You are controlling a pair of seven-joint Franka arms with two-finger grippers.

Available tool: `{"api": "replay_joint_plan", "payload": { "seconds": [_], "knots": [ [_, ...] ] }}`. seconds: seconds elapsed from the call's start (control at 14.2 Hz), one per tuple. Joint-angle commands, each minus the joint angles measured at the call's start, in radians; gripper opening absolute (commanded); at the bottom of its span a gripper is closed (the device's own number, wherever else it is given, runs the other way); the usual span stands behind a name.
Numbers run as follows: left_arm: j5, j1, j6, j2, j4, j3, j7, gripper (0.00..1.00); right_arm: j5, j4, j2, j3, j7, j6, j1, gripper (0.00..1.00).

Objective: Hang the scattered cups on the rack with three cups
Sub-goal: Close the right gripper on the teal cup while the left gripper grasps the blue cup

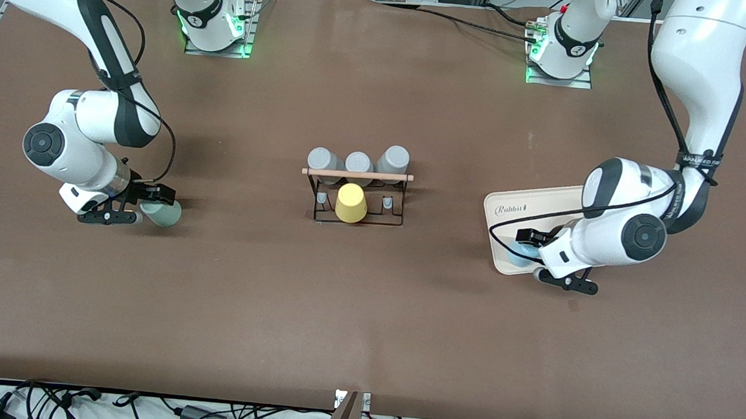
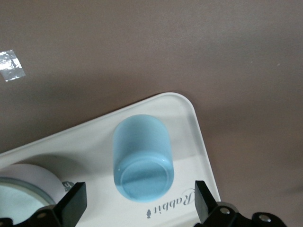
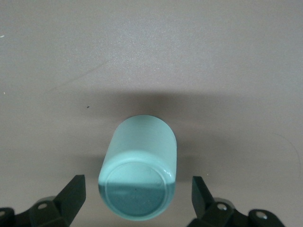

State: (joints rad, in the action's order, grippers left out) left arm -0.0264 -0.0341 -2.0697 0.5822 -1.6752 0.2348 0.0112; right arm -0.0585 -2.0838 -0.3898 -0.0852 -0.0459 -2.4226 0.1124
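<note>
My left gripper should next grab the light blue cup by its base end, so that it can hang the cup on the black wire rack.
The pale mint green cup stands upside down on the brown table toward the right arm's end. My right gripper is open, low at the table, with a finger on each side of the cup's base, not touching. The light blue cup stands upside down on the beige tray. My left gripper is open and straddles the blue cup without touching. The black wire rack with its wooden rod stands mid-table.
A yellow cup sits upside down on the rack's nearer side; three grey cups stand along its farther side. A white round object is on the tray beside the blue cup.
</note>
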Motion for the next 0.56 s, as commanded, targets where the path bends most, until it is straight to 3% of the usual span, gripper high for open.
{"api": "replay_joint_plan", "payload": {
  "seconds": [0.0,0.28,0.49],
  "knots": [
    [-0.053,0.000,-0.036,0.018,-0.003,0.003,-0.002,1.00,-0.010,-0.007,0.006,-0.008,-0.023,-0.012,0.010,0.83],
    [-0.055,0.000,-0.041,0.036,-0.006,0.004,0.000,1.00,-0.010,-0.004,0.006,-0.008,-0.034,-0.009,0.010,0.60],
    [-0.055,0.019,-0.043,0.041,-0.018,0.004,0.006,1.00,-0.010,0.002,0.006,-0.008,-0.034,-0.004,0.009,0.49]
  ]
}}
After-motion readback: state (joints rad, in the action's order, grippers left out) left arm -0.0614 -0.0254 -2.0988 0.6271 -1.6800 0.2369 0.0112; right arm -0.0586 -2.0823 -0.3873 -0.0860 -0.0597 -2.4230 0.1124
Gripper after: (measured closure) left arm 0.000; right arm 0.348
